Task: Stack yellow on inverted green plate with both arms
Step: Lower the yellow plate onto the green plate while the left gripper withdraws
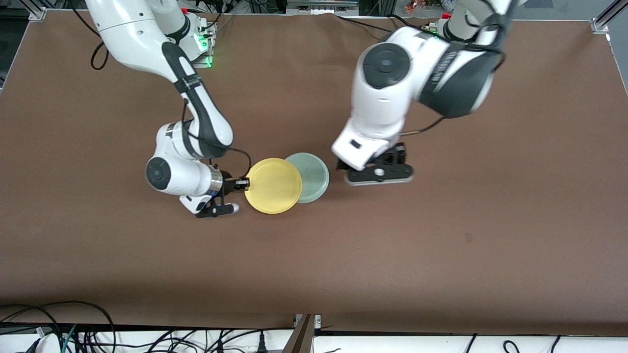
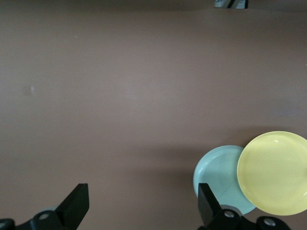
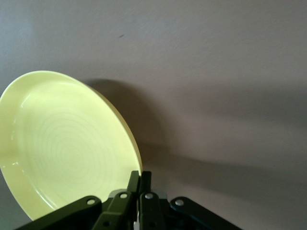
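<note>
The yellow plate [image 1: 273, 185] is tilted and off-centre over the green plate's edge [image 1: 322, 178], so my right gripper should move it about 10 cm across, toward the green plate's centre, and lower it about 2 cm before it opens.
The yellow plate [image 1: 273, 185] is right side up and overlaps the edge of the pale green plate [image 1: 312, 175], covering the part toward the right arm's end. My right gripper [image 1: 241, 183] is shut on the yellow plate's rim, as the right wrist view shows [image 3: 140, 179], with the yellow plate [image 3: 67, 143] tilted there. My left gripper [image 1: 378, 177] is open and empty, high over the table beside the green plate toward the left arm's end. In the left wrist view the left gripper [image 2: 142, 208] is open, with the green plate [image 2: 218, 175] and yellow plate [image 2: 276, 172] by one fingertip.
The brown table [image 1: 441, 245] is bare around the plates. Cables and a metal bracket [image 1: 304, 333] lie along the table's edge nearest the front camera.
</note>
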### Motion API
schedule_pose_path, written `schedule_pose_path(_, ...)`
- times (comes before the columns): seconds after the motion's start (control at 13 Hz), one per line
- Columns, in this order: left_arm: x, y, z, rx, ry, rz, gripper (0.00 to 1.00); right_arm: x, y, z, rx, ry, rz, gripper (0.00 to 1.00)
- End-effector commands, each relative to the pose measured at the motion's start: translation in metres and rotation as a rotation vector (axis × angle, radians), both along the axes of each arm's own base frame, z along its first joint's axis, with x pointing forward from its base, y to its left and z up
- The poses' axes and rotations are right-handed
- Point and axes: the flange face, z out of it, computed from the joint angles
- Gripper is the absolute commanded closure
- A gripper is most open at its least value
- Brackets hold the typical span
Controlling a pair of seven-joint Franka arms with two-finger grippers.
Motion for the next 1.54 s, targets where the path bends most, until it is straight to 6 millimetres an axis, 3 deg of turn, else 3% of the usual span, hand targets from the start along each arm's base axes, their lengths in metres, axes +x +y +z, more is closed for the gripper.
schedule_pose_path(0.0, -0.005, 0.04, 0.026, 0.0, 0.067, -0.081, 0.0, -0.029, 0.019, 0.011, -0.005, -0.019, -0.021, 1.0)
schedule_pose_path(0.15, -0.006, 0.07, 0.047, -0.004, 0.092, -0.12, 0.0, -0.049, 0.036, 0.008, -0.017, -0.052, -0.054, 1.0)
schedule_pose_path(0.38, -0.018, 0.105, 0.082, 0.009, 0.123, -0.202, 0.0, -0.06, 0.056, 0.009, -0.025, -0.04, -0.092, 1.0)
schedule_pose_path(0.77, -0.047, 0.199, 0.137, -0.003, 0.167, -0.27, 0.0, -0.073, 0.062, 0.006, -0.033, -0.048, -0.11, 1.0)
schedule_pose_path(1.0, -0.057, 0.257, 0.137, -0.005, 0.201, -0.306, 0.0, -0.079, 0.079, 0.001, -0.033, -0.08, -0.143, 1.0)
schedule_pose_path(1.15, -0.064, 0.292, 0.13, -0.035, 0.216, -0.318, 0.0, -0.08, 0.08, -0.001, -0.034, -0.079, -0.146, 1.0)
schedule_pose_path(1.46, -0.089, 0.328, 0.099, -0.042, 0.179, -0.3, 0.0, -0.084, 0.087, -0.014, -0.041, -0.095, -0.14, 1.0)
